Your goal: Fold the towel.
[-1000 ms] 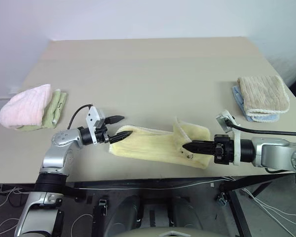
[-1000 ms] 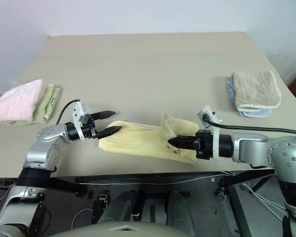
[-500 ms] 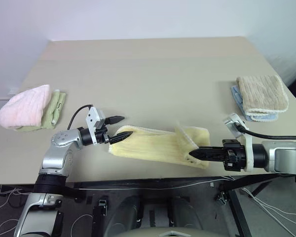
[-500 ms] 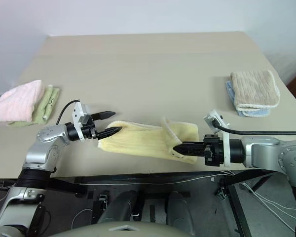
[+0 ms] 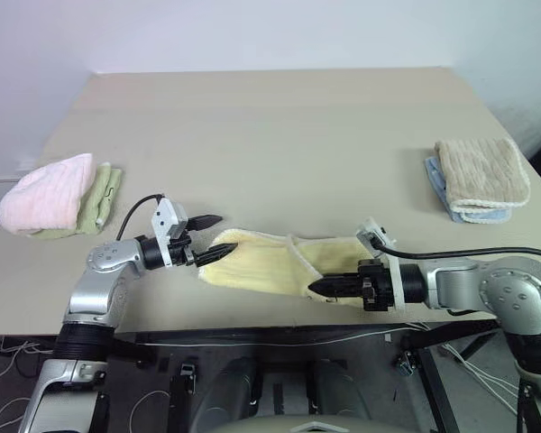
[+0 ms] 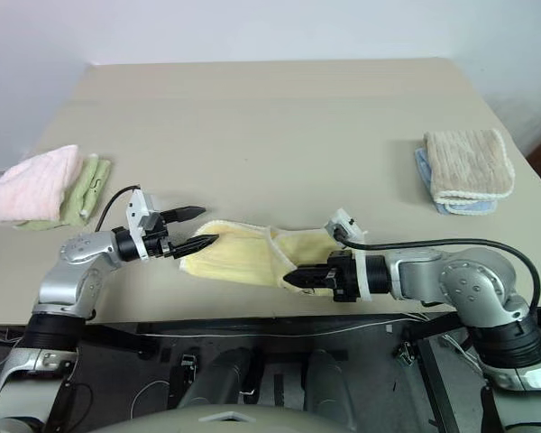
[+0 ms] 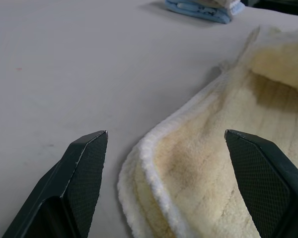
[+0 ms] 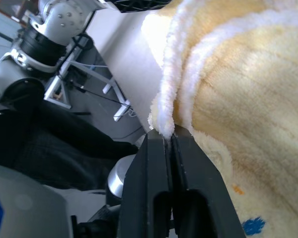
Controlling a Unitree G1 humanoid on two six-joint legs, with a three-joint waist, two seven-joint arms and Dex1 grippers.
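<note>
My left gripper grabs the towel by its hemmed end (image 5: 208, 265) next, where the fluffy edge stands up, since the towel's middle (image 5: 266, 265) lies flat on the tabletop.
The pale yellow towel (image 5: 261, 266) lies along the table's front edge, with its right end doubled over toward the left. My right gripper (image 5: 317, 287) reaches in low from the right. In the right wrist view its fingers (image 8: 156, 163) are pressed together on the towel's fluffy white hem (image 8: 165, 116). My left gripper (image 5: 215, 234) hovers open at the towel's left end. One fingertip is over the corner and the other over bare table. The left wrist view shows the towel corner (image 7: 154, 168) between the spread fingertips (image 7: 89, 153), which do not touch it.
A pink towel (image 5: 45, 194) rests on a green cloth (image 5: 102, 197) at the table's left edge. At the right edge, a beige ribbed towel (image 5: 480, 173) sits on a blue cloth (image 5: 435, 179). The table (image 5: 279, 126) stretches away behind the towel.
My right gripper has swung left and lower, carrying the towel's right end over the rest of it. The raised flap now lies flatter. The left gripper has kept still.
</note>
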